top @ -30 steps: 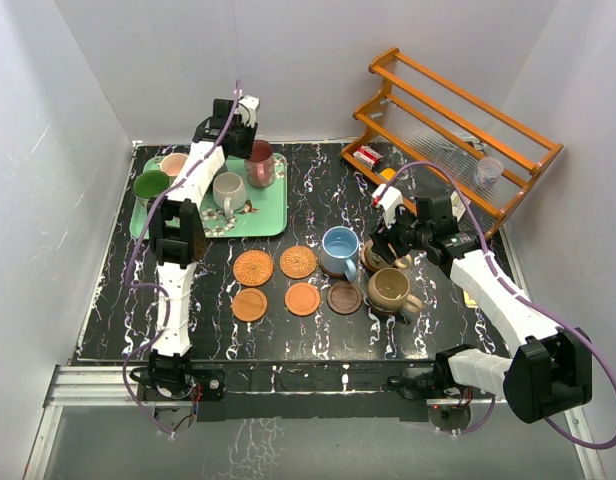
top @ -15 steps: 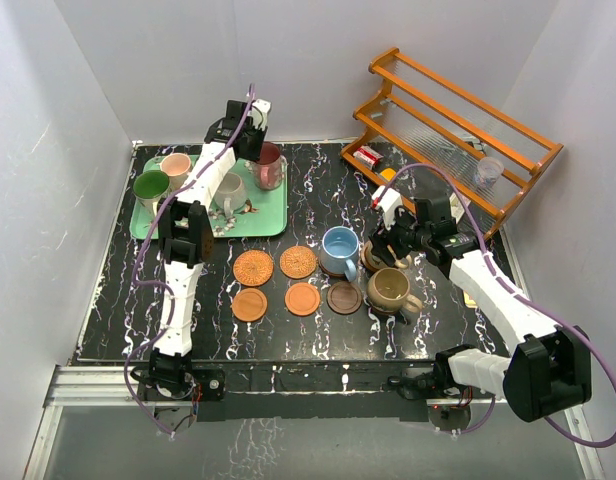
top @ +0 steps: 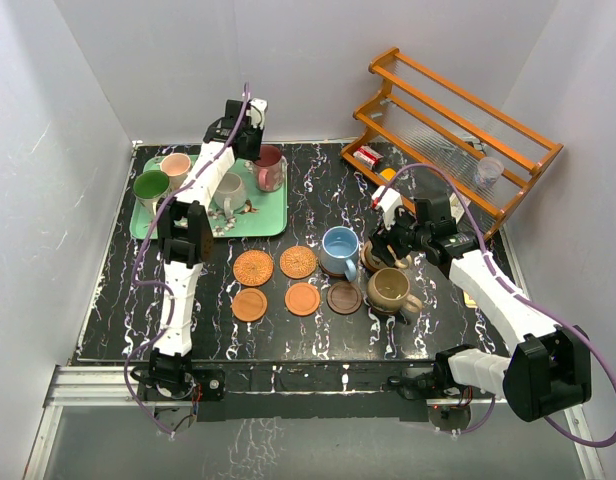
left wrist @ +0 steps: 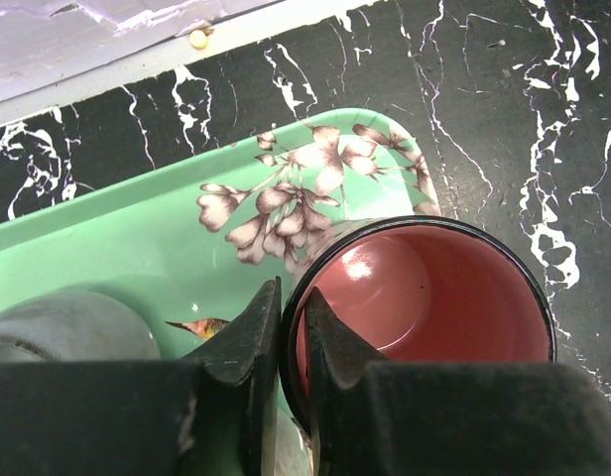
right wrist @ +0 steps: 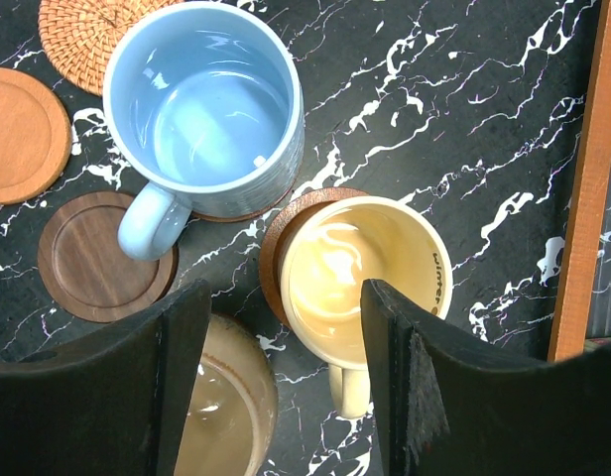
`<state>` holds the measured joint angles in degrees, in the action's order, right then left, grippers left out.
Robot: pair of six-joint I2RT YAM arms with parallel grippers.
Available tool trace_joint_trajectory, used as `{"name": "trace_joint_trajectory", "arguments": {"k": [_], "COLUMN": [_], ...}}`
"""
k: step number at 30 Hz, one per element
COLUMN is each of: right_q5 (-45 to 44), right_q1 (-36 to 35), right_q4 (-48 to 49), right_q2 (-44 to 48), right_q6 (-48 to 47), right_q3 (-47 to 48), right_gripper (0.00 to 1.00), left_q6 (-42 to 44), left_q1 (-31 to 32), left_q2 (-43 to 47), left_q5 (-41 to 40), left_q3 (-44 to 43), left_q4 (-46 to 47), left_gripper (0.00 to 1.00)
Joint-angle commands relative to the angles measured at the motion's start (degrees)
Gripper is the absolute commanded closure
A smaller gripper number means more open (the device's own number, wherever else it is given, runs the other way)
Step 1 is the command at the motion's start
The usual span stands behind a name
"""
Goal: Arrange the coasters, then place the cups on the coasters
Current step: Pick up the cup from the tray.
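I would take the maroon cup off the green tray if I lifted my left gripper now, because its inner and outer finger pinch the cup's rim.
My left gripper (left wrist: 291, 297) is shut on the rim of the maroon cup (left wrist: 434, 297), one finger inside and one outside. That cup (top: 270, 166) stands on the right side of the green tray (top: 193, 222). The green cup (top: 150, 185), pink cup (top: 175, 164) and grey cup (top: 228, 187) also stand on the tray. My right gripper (right wrist: 286, 293) hangs open above the yellow-cream cup (right wrist: 365, 278), which sits on a dark coaster (right wrist: 276, 248). The light blue cup (right wrist: 201, 109) and tan cup (right wrist: 221, 416) stand beside it. Several empty coasters (top: 298, 262) lie in two rows mid-table.
A wooden rack (top: 458, 130) stands at the back right, with a small clear glass cup (top: 488, 170) on it and a red item (top: 366, 156) at its foot. The rack's edge (right wrist: 583, 178) runs close to the right of the yellow-cream cup. White walls enclose the table.
My left gripper has shifted slightly at the maroon cup and closed further on its rim. The right gripper has stayed in place, jaws slightly wider.
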<state>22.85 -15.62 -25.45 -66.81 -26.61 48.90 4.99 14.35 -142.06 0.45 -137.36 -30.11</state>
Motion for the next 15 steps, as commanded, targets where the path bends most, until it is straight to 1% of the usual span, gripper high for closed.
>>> {"name": "trace_joint_trajectory", "arguments": {"k": [1,5,10,15], "right_q5": [0.43,1.16,2.57,3.04], "right_q1": [0.24,0.15,-0.02,-1.11], "right_q4": [3.46,4.4,5.04,7.55], "right_q2": [0.84,0.37,-1.39,-6.13], "right_q6": [1.21,3.22,5.68,12.7], "right_q3": [0.96,3.78,9.91,19.03], "right_gripper": [0.39,0.39,0.39,0.39], "left_q6": [-4.03,-7.09,-10.68,-13.57], "left_q1": [-0.1,-0.03,-0.08,0.23], "left_q2": [8.96,15.68,23.3,29.69], "left_q5": [-0.34,1.37,3.36,4.6], "left_q3": [1.06,7.02,13.3,18.35], "left_q4": [0.32,2.1,3.48,3.89], "left_gripper": [1.0,1.0,1.0,1.0]}}
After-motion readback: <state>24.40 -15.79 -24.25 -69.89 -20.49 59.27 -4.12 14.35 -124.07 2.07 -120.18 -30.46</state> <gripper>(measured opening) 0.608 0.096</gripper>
